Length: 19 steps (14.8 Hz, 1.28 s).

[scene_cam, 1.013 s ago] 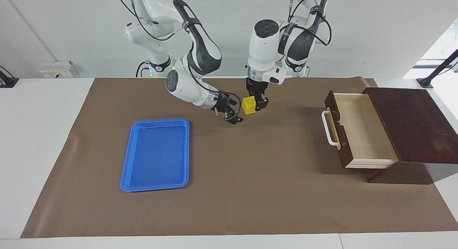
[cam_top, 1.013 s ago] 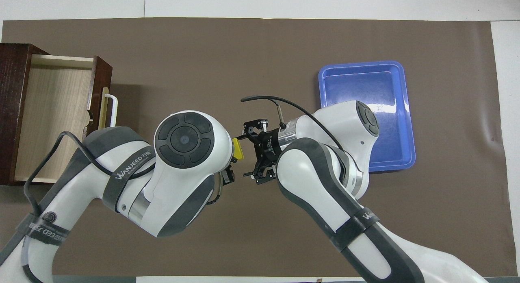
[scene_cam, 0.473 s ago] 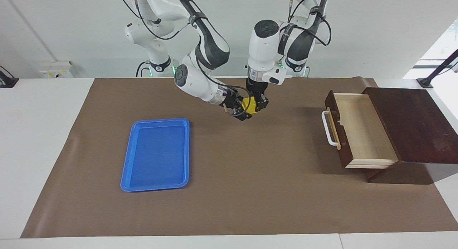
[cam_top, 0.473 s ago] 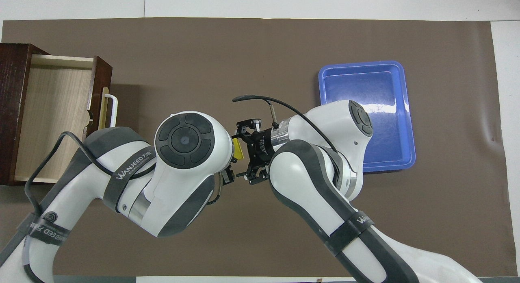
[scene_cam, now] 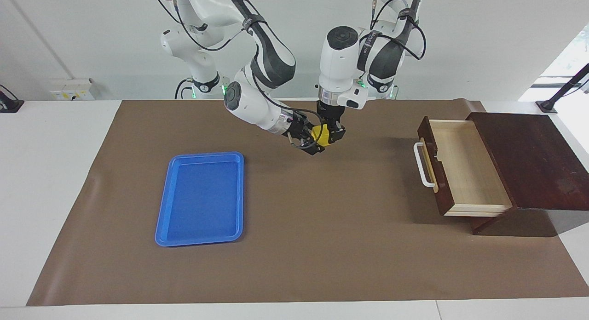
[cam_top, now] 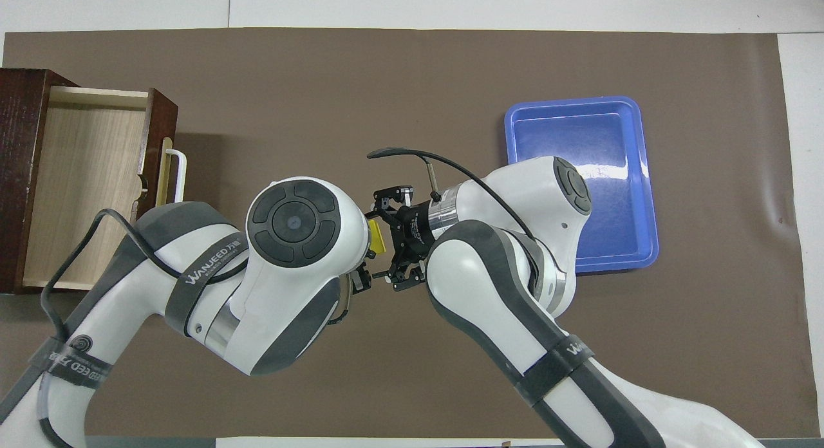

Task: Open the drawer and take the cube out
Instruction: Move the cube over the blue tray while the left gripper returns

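I should next grab the yellow cube by its exposed sides with my right gripper. Then I should carry the cube (cam_top: 377,235) out to the blue tray (cam_top: 606,193) with it.
The yellow cube (scene_cam: 321,134) hangs in the air over the brown mat, held by my left gripper (scene_cam: 330,137), which points straight down and is shut on it. My right gripper (scene_cam: 313,141) reaches in sideways from the right arm's end, open, with its fingers on either side of the cube. In the overhead view the cube (cam_top: 377,235) shows as a yellow sliver between the left wrist and the right gripper (cam_top: 383,242). The drawer (scene_cam: 461,169) stands pulled open at the left arm's end, and its pale interior is empty.
A blue tray (scene_cam: 201,228) lies empty on the mat toward the right arm's end; it also shows in the overhead view (cam_top: 515,139). The drawer's white handle (scene_cam: 420,166) faces the middle of the table. The wooden box (scene_cam: 529,159) sits at the mat's edge.
My right gripper has moved from beside the cube to around it, rising a little. My left gripper with the cube has stayed in place.
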### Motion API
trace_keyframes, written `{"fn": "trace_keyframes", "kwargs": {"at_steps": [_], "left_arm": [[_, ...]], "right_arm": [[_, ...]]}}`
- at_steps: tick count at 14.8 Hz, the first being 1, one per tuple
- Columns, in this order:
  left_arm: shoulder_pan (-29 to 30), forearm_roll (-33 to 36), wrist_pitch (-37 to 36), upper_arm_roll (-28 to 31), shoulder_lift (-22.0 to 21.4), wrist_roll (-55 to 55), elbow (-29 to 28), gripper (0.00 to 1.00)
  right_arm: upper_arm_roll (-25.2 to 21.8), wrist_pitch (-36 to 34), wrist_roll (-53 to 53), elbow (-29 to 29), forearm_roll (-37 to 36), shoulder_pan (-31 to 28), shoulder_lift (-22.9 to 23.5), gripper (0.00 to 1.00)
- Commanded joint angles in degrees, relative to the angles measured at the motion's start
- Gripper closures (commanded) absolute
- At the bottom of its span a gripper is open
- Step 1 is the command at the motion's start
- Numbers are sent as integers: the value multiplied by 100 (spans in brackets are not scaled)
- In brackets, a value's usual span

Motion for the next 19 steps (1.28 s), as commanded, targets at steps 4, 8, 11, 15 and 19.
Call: {"fn": "trace_keyframes", "kwargs": {"at_steps": [4,8,11,15,19], "left_arm": [[-101,67,99,94,-189,92,-206,100],[-101,67,99,94,-189,92,-206,100],[-49,67,99,94,-189,153,-197,19],[467,67,20,147,-241,792,-144,0],[1531,76,72,147,-303,2811,-363,0]], "right_arm": [[-20,103,182,83,58,36,11,100],[-20,68,165,179,41,-26,29,100],[-20,33,156,206,41,-61,38,100],[-55,-20,156,276,41,-140,55,100],[-73,-266,147,355,15,-578,82,100]]}}
